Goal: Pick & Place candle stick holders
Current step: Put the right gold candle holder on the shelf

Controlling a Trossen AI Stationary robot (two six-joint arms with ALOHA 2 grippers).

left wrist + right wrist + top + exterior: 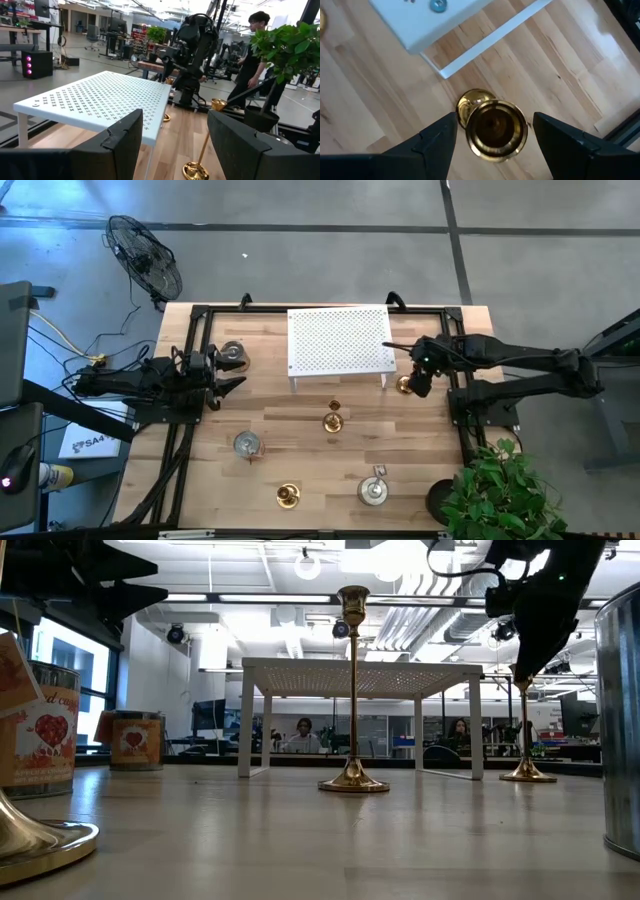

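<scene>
In the right wrist view my fingers stand on either side of the gold cup top (497, 131) and closing would catch it, so now it is time for my right gripper to close.
Three slim gold candlesticks stand upright on their round bases: one (404, 384) by the white rack's right leg, one (334, 420) mid-table, one (288, 496) near the front edge. Squat silvery tin cans stand at the far left (232, 355), left of centre (247, 444) and front right (374, 490). My right gripper (495, 125) hangs open, slanting down over the right candlestick. Its fingers stand on either side of the cup top (496, 131) without touching. My left gripper (232, 383) waits open at the left, level, with nothing between its fingers (175, 135).
The white perforated rack (340, 340) stands on thin legs at the table's far middle, its right leg close to my right gripper. A potted plant (500, 490) sits at the front right corner. Bare wood lies between the candlesticks mid-table.
</scene>
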